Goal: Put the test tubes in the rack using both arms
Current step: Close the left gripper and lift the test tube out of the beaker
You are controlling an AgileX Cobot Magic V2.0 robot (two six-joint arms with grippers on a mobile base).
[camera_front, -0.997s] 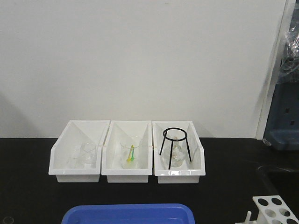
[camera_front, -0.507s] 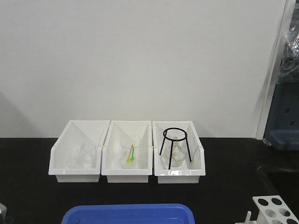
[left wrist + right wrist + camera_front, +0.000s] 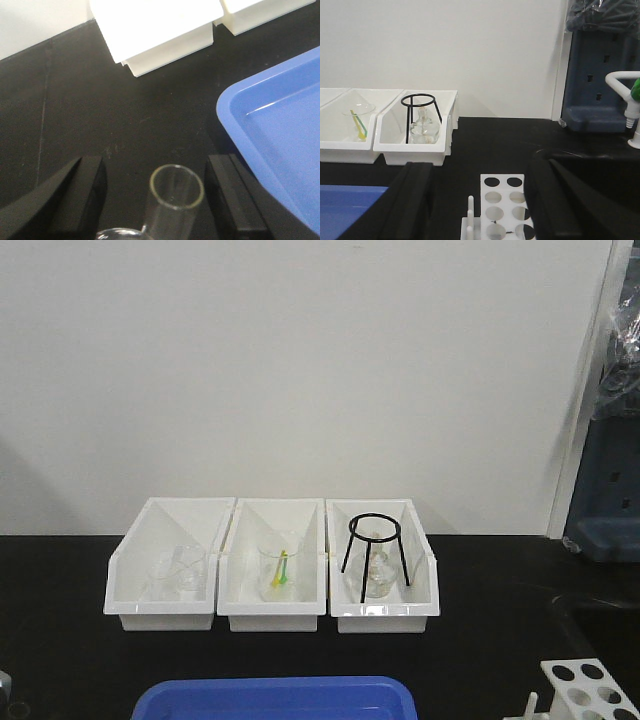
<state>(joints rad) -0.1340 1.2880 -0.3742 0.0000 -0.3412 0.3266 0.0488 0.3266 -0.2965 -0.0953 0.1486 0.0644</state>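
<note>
The clear test tube should go to the rack, so next my left gripper should grab it by its open rim end.
In the left wrist view a clear test tube stands with its open rim up between the black fingers of my left gripper. The jaws are spread wide, with a gap on each side of the tube. A second glass rim shows at the bottom edge. In the right wrist view the white rack with round holes lies low between the wide-open jaws of my right gripper. No tube shows in the rack. The rack's corner also shows at the bottom right of the front view.
A blue tray lies at the front centre and shows right of the left gripper. Three white bins at the back hold beakers, a flask and a black tripod ring. A sink and a white tap are at the right.
A small grey piece of the left arm has come into the bottom left corner of the front view. Nothing else has moved.
</note>
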